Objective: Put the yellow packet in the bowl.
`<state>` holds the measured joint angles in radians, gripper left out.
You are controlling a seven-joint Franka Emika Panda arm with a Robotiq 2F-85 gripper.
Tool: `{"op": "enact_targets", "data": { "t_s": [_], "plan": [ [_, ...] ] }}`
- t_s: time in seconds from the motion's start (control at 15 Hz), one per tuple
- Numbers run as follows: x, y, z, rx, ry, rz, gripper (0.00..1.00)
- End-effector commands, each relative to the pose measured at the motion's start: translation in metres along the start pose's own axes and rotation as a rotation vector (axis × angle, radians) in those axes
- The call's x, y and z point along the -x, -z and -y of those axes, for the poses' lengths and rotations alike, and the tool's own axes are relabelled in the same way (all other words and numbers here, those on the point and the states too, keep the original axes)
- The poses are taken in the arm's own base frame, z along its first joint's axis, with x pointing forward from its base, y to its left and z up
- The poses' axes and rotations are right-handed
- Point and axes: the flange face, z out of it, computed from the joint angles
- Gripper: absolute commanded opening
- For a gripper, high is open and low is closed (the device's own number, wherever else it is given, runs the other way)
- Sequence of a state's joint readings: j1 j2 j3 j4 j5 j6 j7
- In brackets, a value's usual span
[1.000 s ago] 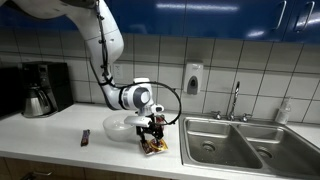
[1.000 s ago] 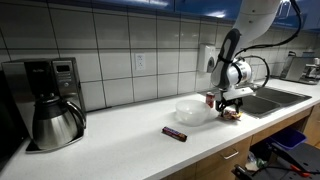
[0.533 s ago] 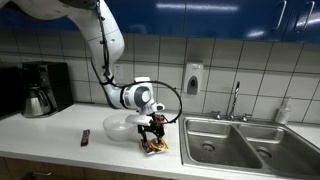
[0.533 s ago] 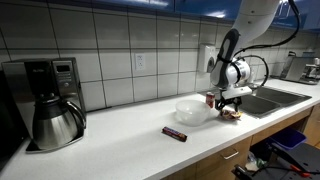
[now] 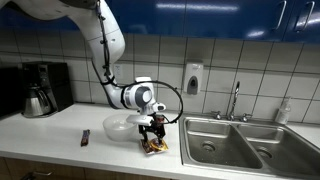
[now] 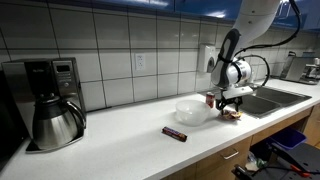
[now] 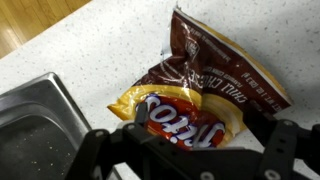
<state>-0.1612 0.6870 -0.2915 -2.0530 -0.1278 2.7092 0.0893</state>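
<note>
Both fingers of my gripper reach down near the white counter, astride the yellow packet's red part (image 5: 154,147) (image 7: 186,120), so my gripper closes on the packet next.
The yellow packet (image 5: 155,147) lies flat on the white counter next to the sink; it also shows in an exterior view (image 6: 232,116). In the wrist view the yellow packet (image 7: 200,95) is crinkled, yellow-orange with dark brown and red print. My gripper (image 5: 152,135) hangs right over it, also seen in an exterior view (image 6: 230,106). Its fingers (image 7: 190,140) are spread wide and straddle the packet's near end. The clear bowl (image 5: 118,127) stands on the counter just beside the packet and shows empty in an exterior view (image 6: 190,110).
A steel sink (image 5: 240,145) lies beside the packet, its edge in the wrist view (image 7: 35,125). A thin dark bar (image 6: 175,133) lies on the counter to the left of the bowl. A coffee maker (image 6: 50,100) stands at the far end. A small red can (image 6: 211,100) stands behind the bowl.
</note>
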Motion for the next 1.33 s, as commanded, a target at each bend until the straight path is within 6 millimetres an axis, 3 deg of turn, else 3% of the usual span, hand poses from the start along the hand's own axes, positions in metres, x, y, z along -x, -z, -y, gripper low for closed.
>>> {"op": "enact_targets", "data": {
  "t_s": [0.0, 0.07, 0.27, 0.67, 1.0, 1.27],
  "plan": [
    [-0.002, 0.007, -0.009, -0.005, -0.021, 0.004, 0.73],
    [-0.001, 0.008, -0.011, -0.005, -0.022, 0.003, 0.69],
    [-0.001, 0.008, -0.014, -0.004, -0.026, 0.005, 0.43],
    [0.0, 0.009, -0.017, 0.005, -0.027, 0.005, 0.01],
    [0.0, 0.011, -0.018, 0.005, -0.029, 0.004, 0.0],
    [-0.002, 0.033, -0.026, -0.008, -0.032, -0.031, 0.0]
  ]
}}
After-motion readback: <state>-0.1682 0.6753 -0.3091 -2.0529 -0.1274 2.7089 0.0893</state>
